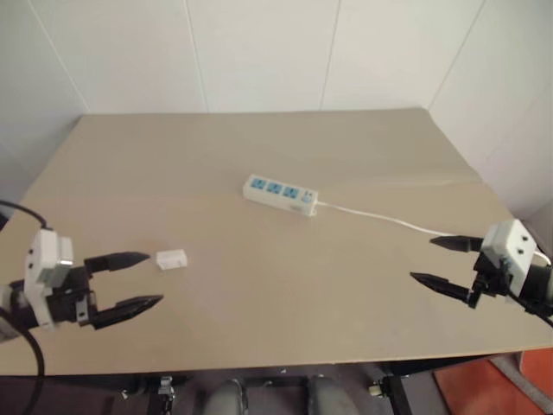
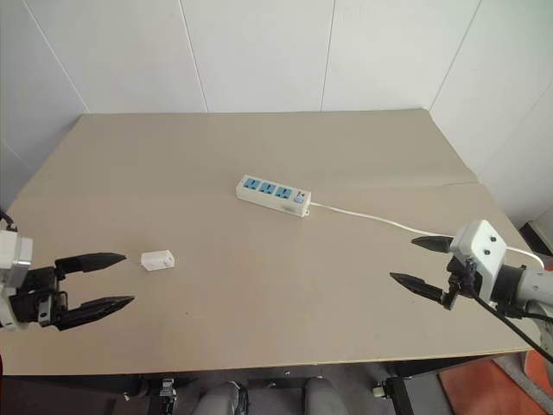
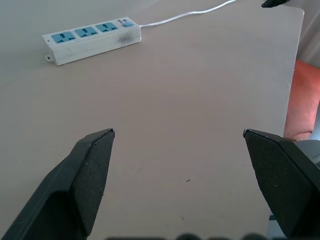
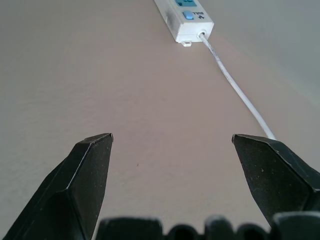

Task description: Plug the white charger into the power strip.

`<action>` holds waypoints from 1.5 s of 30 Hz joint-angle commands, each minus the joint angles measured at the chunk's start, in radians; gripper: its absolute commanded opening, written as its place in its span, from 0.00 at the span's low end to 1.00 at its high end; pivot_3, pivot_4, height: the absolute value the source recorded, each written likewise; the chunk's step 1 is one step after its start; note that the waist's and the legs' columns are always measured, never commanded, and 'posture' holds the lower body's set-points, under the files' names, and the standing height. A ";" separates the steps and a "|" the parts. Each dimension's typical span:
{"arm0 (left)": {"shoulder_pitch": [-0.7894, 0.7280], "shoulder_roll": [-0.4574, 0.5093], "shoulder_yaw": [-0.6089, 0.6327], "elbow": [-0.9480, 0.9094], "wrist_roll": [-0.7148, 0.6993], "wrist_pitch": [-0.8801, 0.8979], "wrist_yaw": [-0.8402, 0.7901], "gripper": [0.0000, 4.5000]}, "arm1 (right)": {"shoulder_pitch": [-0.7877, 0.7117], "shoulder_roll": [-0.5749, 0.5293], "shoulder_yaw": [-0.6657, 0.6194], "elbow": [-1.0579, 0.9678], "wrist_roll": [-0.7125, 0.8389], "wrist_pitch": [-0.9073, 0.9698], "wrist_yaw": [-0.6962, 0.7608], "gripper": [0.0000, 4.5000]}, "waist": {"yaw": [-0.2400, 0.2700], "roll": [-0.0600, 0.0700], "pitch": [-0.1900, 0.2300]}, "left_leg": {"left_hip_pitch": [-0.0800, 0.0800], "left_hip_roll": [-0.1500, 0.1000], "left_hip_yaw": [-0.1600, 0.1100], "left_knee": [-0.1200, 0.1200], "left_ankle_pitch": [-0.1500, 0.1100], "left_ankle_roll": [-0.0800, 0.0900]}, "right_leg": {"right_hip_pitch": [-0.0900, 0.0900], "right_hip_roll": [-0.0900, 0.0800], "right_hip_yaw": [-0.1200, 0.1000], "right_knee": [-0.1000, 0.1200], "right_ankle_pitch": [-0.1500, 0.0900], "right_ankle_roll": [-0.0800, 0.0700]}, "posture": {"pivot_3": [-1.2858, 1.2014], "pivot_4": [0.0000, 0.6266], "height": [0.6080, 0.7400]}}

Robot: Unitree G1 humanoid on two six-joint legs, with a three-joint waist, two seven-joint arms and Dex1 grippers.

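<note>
The power strip (image 1: 280,194) is long but narrow across. My right gripper will next grab it by the flat long sides at its switch end (image 1: 304,202).
The white charger (image 1: 171,258) lies flat on the tan table (image 1: 259,164), left of the middle. Just to its left my left gripper (image 1: 149,279) stands open and empty, its upper fingertip close to the charger without touching it. The power strip (image 1: 280,194) with three blue socket faces lies near the table's middle, its thin white cable (image 1: 380,216) trailing off to the right edge. My right gripper (image 1: 422,260) hangs open and empty at the right edge, close to the cable. The left wrist view shows the power strip (image 3: 91,40), and the right wrist view shows its switch end (image 4: 186,19).
White wall panels (image 1: 259,52) close off the table's far side and right side. An orange-red floor patch (image 1: 492,389) shows beyond the table's near right corner. Bare tabletop lies between the charger and the strip.
</note>
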 commanded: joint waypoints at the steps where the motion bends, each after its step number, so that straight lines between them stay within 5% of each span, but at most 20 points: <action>1: 0.002 -0.002 0.037 -0.029 -0.018 -0.006 0.006 1.00 | -0.014 -0.020 -0.005 -0.009 0.000 -0.017 0.013 1.00 | 0.000 0.000 0.000 | 0.000 0.000 0.000 0.000 0.000 0.000 | 0.000 0.000 0.000 0.000 0.000 0.000 | 0.52 0.24 1.00; 17: 0.019 -0.026 0.023 -0.072 -0.025 0.004 0.062 1.00 | -0.109 0.003 0.039 0.037 -0.038 -0.020 -0.049 1.00 | -0.001 0.000 0.000 | 0.000 0.000 0.000 0.000 0.000 0.000 | 0.000 0.000 0.000 0.000 0.000 0.000 | 0.52 0.24 1.00; 23: -0.083 -0.012 -0.068 -0.069 -0.024 0.013 0.095 1.00 | -0.445 0.126 0.236 0.368 -0.184 -0.165 -0.103 1.00 | -0.006 0.000 0.000 | 0.004 0.000 0.004 0.000 0.000 0.000 | 0.001 0.001 0.002 0.001 0.000 0.000 | 0.52 0.24 1.00; 32: -0.363 -0.012 -0.339 0.040 0.118 -0.056 0.121 1.00 | -1.028 0.376 0.424 1.247 -0.394 -0.453 -0.148 1.00 | -0.010 0.001 0.001 | -0.001 -0.001 0.004 -0.001 0.000 0.000 | -0.005 0.001 0.002 0.002 0.001 -0.001 | 0.52 0.24 1.00; 37: -0.438 -0.053 -0.426 0.057 0.160 -0.083 0.132 1.00 | -1.151 0.455 0.432 1.461 -0.460 -0.450 -0.233 1.00 | -0.008 0.001 0.001 | -0.011 0.000 0.004 0.000 0.000 0.000 | -0.017 0.000 0.001 0.007 0.001 -0.001 | 0.52 0.24 1.00; 45: -0.448 -0.094 -0.491 0.027 0.200 -0.093 0.165 1.00 | -1.201 0.530 0.411 1.539 -0.507 -0.316 -0.299 0.96 | -0.015 0.001 0.001 | -0.013 -0.001 0.004 0.001 0.001 -0.001 | -0.017 -0.002 0.001 0.007 0.002 0.001 | 0.52 0.24 1.00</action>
